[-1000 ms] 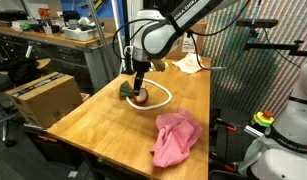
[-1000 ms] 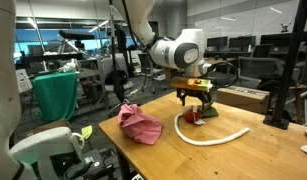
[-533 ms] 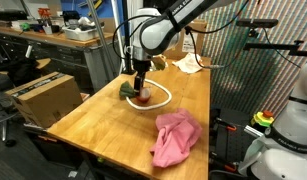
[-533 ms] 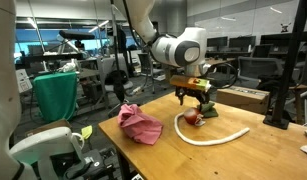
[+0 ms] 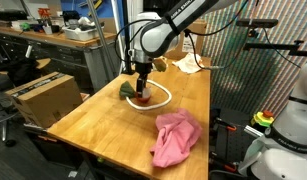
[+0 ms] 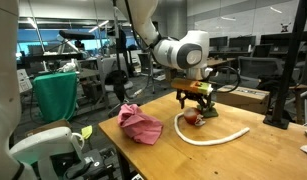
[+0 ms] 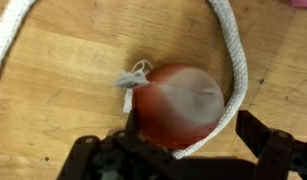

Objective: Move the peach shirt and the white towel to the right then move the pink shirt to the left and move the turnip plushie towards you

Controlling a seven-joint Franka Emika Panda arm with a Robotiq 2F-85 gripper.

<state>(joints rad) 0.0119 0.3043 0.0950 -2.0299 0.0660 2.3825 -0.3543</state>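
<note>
My gripper closes on the turnip plushie [image 5: 142, 98] now, since in an exterior view my spread fingers reach down on either side of the plushie.
The turnip plushie [image 5: 142, 98] is red and white with green leaves and lies on the wooden table [image 5: 103, 125], inside a loop of white rope-like towel [image 5: 169, 96]. My gripper [image 5: 142, 90] is down over the plushie with a finger on either side of it. In the wrist view the plushie [image 7: 178, 100] fills the gap between the spread fingers [image 7: 183, 150], and the white cord [image 7: 233, 60] runs past the right finger. The pink shirt [image 5: 176, 137] lies crumpled at the table's near end. The plushie [image 6: 191, 119], gripper [image 6: 198, 108], cord [image 6: 213, 137] and pink shirt [image 6: 139, 124] show in both exterior views.
A tan bundle [image 5: 188, 63] lies at the far end of the table; I cannot tell what it is. A cardboard box [image 5: 43, 97] stands beside the table. A green cloth [image 6: 56, 95] hangs off to the side.
My gripper has come down slightly onto the plushie. The shirt and the white cord have not moved.
</note>
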